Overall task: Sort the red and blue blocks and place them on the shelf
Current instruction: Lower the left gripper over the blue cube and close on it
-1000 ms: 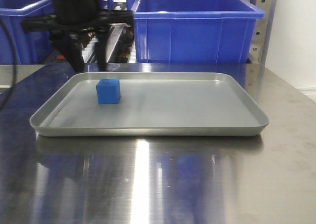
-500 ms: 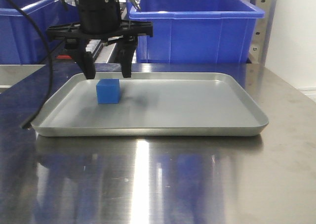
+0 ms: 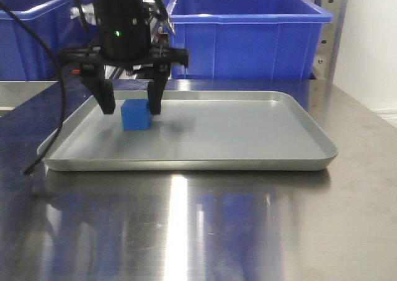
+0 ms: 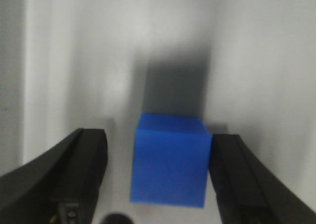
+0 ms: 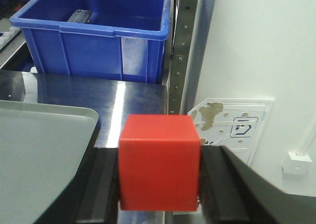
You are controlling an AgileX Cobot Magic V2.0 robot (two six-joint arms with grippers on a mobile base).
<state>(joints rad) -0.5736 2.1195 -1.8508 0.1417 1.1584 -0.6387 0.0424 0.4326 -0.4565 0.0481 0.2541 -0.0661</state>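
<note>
I should next grab the blue block [image 3: 134, 102] by its opposite sides with my left gripper, so the blue block's bottom stays free and I can place the block.
The blue block [image 3: 136, 115] sits in the left part of the grey tray [image 3: 248, 151]. My left gripper [image 3: 131, 111] stands open over it, one finger on each side. In the left wrist view the blue block [image 4: 170, 159] lies between the black fingers [image 4: 74, 174]; there is a gap on its left, and the right finger is at or very near its face. My right gripper [image 5: 159, 184] is shut on the red block [image 5: 159, 159], held off the tray's right corner [image 5: 59, 130]. A perforated post of the shelf [image 5: 178, 51] rises behind it.
Large blue crates [image 3: 248, 33] stand behind the tray, one also in the right wrist view [image 5: 94, 41]. The tray lies on a steel tabletop [image 3: 198, 231]. A shelf upright [image 3: 327, 26] and a white wall are at the right. A black cable [image 3: 59, 107] hangs left of the arm.
My left gripper has come forward and down from behind the tray's back rim, and its open fingers now straddle the blue block. The block has not moved.
</note>
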